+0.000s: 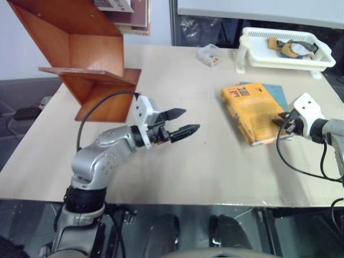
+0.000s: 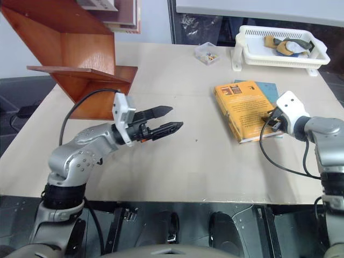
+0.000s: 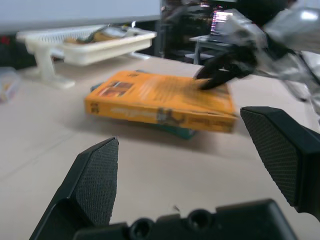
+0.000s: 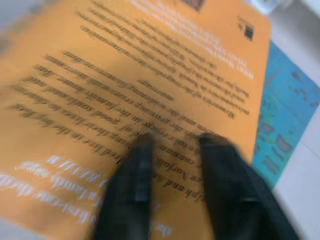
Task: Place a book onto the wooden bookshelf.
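Observation:
My left gripper grabs the book across its narrow orange spine [image 1: 238, 122] next, since the book's flat cover spreads wider than my open fingers.
The book [image 1: 252, 110], thick and orange-yellow, lies flat on the right side of the table, on top of a thin teal book [image 1: 278, 91]. My right gripper [image 1: 280, 119] reaches in from the book's right edge. In the right wrist view its fingertips [image 4: 145, 150] hover over the printed cover [image 4: 125, 75], slightly parted with nothing between them. My left gripper [image 1: 192, 120] is open at mid-table, level and pointing toward the book's orange spine [image 3: 160, 112], well short of it. The wooden bookshelf [image 1: 91, 54] stands at the table's far left.
A white plastic basket [image 1: 258, 56] with a few items stands at the back right. A small clear box [image 1: 210, 55] sits beside it. Other books [image 1: 126, 11] rest on the shelf's upper boards. Bare tabletop lies between my left gripper and the book.

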